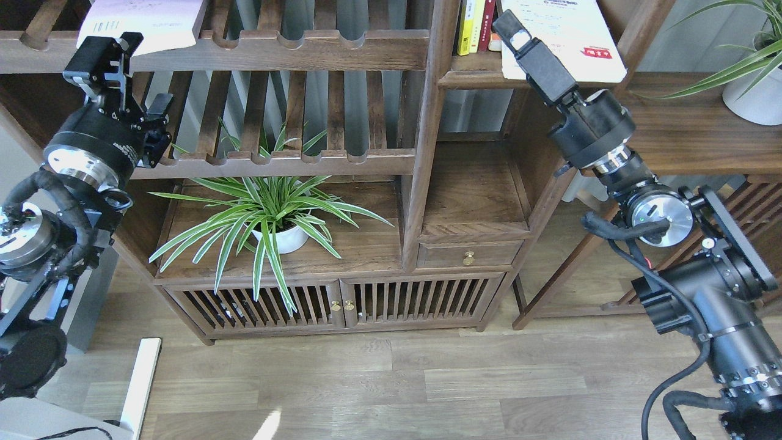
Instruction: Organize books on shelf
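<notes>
I need to organize the shelf [470, 77], so next I should grab the pale lilac-white book with my left gripper by its barcode corner [99, 40].
A pale lilac-white book [143, 21] with a barcode lies on the top slatted rack at the upper left. My left gripper [131, 73] is open just below its front edge, with the upper finger [107, 52] close to the book. A large white book [574, 36] with a small red label lies flat on the dark flat shelf [470, 77] and overhangs its front edge. My right gripper [516, 33] points up at that book's lower left corner; its fingers cannot be told apart. The dark book with the orange-red cover is hidden but for a possible orange sliver [495, 41].
Yellow and red books [475, 24] stand on the shelf left of the white book. Slatted racks [293, 162] fill the left bay above a potted spider plant [275, 220]. A small drawer [469, 254] sits below the open cubby. Another potted plant [754, 91] stands on the right side table.
</notes>
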### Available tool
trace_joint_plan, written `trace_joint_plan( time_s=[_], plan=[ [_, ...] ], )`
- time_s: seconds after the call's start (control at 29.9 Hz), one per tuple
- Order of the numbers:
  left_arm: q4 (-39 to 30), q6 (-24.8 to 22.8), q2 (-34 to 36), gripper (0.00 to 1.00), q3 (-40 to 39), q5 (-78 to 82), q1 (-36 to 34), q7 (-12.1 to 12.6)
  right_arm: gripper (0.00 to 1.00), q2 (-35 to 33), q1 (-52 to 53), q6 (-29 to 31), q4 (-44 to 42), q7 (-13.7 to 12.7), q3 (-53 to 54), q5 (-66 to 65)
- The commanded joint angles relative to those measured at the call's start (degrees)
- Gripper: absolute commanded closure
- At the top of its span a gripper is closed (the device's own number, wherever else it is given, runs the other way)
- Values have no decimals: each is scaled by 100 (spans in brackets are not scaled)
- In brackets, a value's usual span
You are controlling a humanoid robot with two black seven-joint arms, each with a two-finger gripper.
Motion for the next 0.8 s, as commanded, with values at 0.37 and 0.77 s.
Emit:
trace_joint_plan(
  time_s=[0.37, 0.77],
  plan=[
    [184, 1175, -4, 6, -400, -25, -641, 5, 40, 1, 10, 0, 0, -3, -1, 0],
    [596, 1175, 5, 10, -602, -34, -930, -4, 41, 10, 1, 0, 0, -3, -10, 0]
  ],
)
